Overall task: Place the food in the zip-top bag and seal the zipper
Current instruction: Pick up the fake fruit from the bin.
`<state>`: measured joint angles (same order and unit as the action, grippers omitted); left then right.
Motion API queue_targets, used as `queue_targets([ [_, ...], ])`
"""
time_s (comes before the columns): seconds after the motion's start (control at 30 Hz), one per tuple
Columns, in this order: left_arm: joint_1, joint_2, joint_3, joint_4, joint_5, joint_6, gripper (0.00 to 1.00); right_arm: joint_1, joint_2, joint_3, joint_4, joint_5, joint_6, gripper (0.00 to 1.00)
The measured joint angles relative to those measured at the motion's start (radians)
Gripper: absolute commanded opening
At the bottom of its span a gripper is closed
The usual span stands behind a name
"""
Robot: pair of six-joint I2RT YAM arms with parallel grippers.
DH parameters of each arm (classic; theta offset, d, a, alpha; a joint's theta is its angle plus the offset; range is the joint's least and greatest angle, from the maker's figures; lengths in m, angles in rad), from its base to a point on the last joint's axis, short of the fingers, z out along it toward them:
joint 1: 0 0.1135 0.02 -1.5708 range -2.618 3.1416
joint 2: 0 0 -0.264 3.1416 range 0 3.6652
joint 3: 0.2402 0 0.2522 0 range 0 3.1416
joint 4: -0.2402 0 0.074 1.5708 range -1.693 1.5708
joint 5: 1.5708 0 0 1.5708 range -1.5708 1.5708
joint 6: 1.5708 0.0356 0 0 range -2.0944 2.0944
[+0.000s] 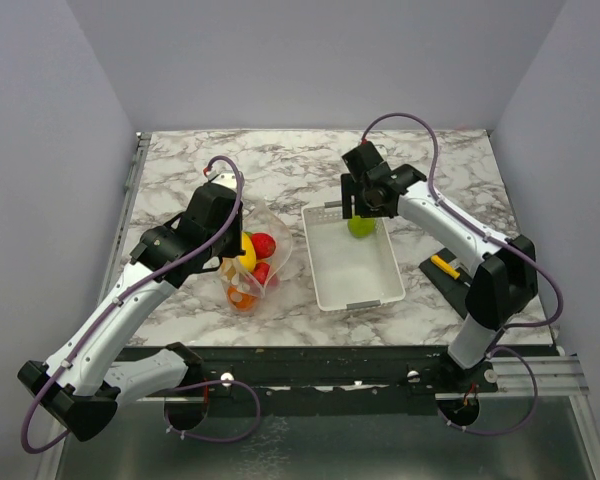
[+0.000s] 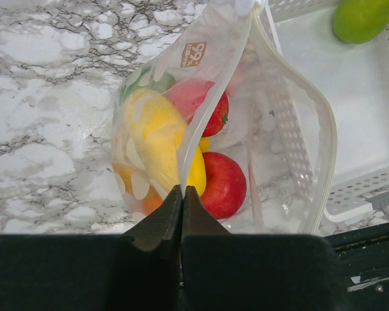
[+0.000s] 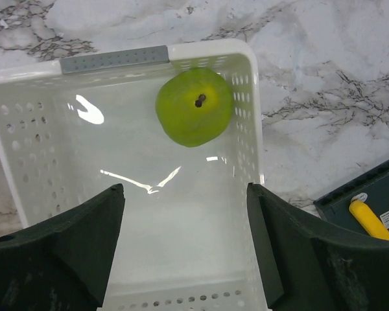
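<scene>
I need to get the green fruit's round body into the zip-top bag first, so my right gripper needs to grab the fruit across its stem end [image 1: 360, 223] [image 3: 200, 101] next.
The zip-top bag [image 2: 285, 129] lies on the marble with its mouth gaping toward the basket. My left gripper [image 2: 182, 189] is shut on one lip of the mouth, along the zipper [image 2: 214, 97]. Inside the bag sit yellow food [image 2: 157, 133], two red pieces [image 2: 222, 184] and an orange one [image 1: 242, 298]. One light green fruit [image 3: 194, 107] rests alone in the far end of the white basket [image 3: 113, 59]. My right gripper [image 3: 185, 188] hangs open above the basket, short of the green fruit [image 1: 361, 227], with nothing between its fingers.
The white slotted basket [image 1: 355, 262] stands right of the bag [image 1: 255, 260], almost touching its open mouth. A black tray holding a yellow object [image 3: 369, 219] lies on the table right of the basket, beside the right arm.
</scene>
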<state>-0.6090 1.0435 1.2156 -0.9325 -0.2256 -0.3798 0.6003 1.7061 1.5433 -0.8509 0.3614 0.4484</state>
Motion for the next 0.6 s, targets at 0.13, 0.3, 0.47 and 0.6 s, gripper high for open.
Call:
queue_targets([
  [0.13, 0.000, 0.000, 0.000, 0.000, 0.000, 0.000, 0.00, -0.026, 0.049, 0.005, 0.010, 0.000, -0.018, 0.79],
  [0.3, 0.000, 0.000, 0.000, 0.000, 0.000, 0.000, 0.00, -0.051, 0.120, 0.028, 0.020, -0.001, -0.039, 0.76],
  [0.47, 0.000, 0.000, 0.000, 0.000, 0.000, 0.000, 0.00, -0.077, 0.161, 0.062, 0.030, -0.011, -0.057, 0.72],
  [0.6, 0.000, 0.000, 0.000, -0.001, -0.001, 0.000, 0.00, -0.091, 0.187, 0.095, 0.043, -0.026, -0.064, 0.70],
])
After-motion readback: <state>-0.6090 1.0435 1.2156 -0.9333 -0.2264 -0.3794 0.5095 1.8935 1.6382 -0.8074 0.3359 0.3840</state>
